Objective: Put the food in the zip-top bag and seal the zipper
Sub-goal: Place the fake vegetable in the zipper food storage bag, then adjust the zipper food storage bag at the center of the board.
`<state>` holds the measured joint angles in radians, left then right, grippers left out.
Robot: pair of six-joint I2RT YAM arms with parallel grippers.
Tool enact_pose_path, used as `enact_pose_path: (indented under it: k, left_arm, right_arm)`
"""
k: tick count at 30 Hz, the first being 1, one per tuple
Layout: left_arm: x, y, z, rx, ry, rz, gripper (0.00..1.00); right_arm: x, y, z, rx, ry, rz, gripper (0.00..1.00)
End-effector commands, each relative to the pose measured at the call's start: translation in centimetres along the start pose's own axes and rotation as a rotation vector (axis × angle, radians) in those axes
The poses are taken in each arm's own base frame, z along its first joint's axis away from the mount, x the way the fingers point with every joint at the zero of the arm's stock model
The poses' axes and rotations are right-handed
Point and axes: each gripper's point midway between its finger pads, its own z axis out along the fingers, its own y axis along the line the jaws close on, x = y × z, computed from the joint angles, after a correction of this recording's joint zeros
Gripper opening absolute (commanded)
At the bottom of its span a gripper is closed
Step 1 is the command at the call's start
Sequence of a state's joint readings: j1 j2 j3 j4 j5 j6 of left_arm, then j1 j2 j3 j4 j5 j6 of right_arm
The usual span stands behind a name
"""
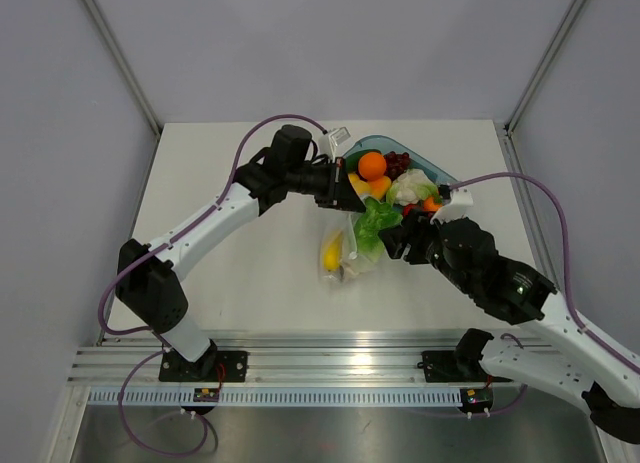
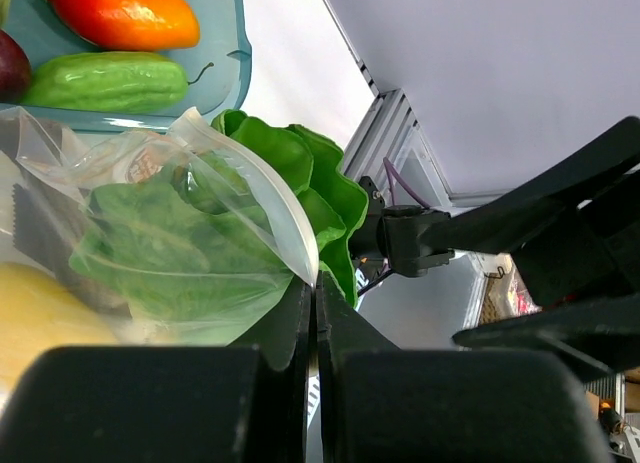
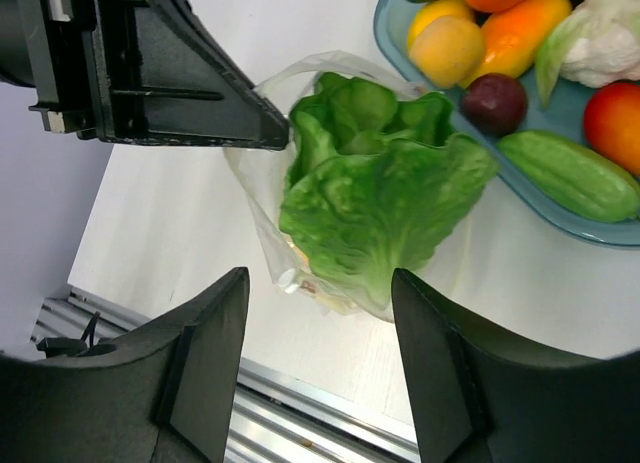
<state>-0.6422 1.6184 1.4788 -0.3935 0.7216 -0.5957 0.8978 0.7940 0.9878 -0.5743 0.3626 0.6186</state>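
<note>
My right gripper should next grab the bag's free opening edge [image 1: 377,258] [image 3: 372,307] beside the lettuce, opposite my left gripper, to hold the bag open and put the lettuce inside.
The clear zip-top bag [image 1: 345,251] lies on the table below the tray, with a yellow piece of toy food [image 1: 332,251] inside. Green lettuce [image 3: 380,198] sits in the bag's mouth, partly in and partly sticking out. My left gripper [image 2: 317,283] is shut on the bag's upper mouth edge, pinching the whitish zipper [image 2: 285,218] strip and holding it up. My right gripper [image 3: 320,283] is open just short of the lettuce, with nothing between its fingers. In the top view the right gripper [image 1: 392,233] sits beside the lettuce [image 1: 372,223] and the left gripper [image 1: 340,183] above the bag.
The teal tray [image 1: 440,168] at the back right holds an orange [image 1: 372,165], dark grapes [image 1: 398,163], a pale cauliflower-like piece [image 1: 410,186], a cucumber [image 3: 570,173] and other toy food. An aluminium rail [image 1: 320,368] runs along the near table edge.
</note>
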Motion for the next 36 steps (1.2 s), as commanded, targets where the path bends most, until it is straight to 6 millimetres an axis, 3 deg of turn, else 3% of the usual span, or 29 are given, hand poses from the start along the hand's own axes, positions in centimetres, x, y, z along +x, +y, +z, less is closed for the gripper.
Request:
enact_pose_path:
  k: [1,5,6,12,26,29,33,36]
  left_arm:
    - [-1.9,-2.3,-0.9,0.083,-0.051,0.066,0.0]
    - [-2.0,-2.5,-1.1,0.086,-0.056,0.069,0.0]
    - [-1.9,-2.5,-1.1,0.086,-0.055,0.07,0.0]
    - [-1.9,-2.5,-1.4,0.089,-0.053,0.07,0.0]
    - [-2.2,-2.9,-1.9,0.095,-0.062,0.081,0.0]
    - [-2.2,-3.0,-2.0,0.097,-0.065,0.083,0.0]
    - [-2.2,-3.2,-2.3,0.097,-0.067,0.086,0.0]
    - [-2.1,-3.0,-2.7,0.082,-0.071,0.086,0.0]
  right_arm:
    - [-0.2,-3.0,-0.8,0.105,-0.043,0.012,0.66]
    - [1.5,-4.6,0.0,0.113,0.014,0.072,0.68]
    - [2.0,-6.3,0.6,0.149,0.021,0.1,0.68]
    - [4.8,-8.2,3.4,0.111,0.118,0.207,0.67]
    - [8.5,-8.5,7.6,0.079,0.213,0.26,0.63]
    - [9.3,-8.5,8.5,0.067,0.231,0.274,0.56]
    - [9.9,-8.4,9.9,0.05,0.248,0.276,0.38]
    - [8.7,-8.1,10.0,0.052,0.231,0.246,0.08]
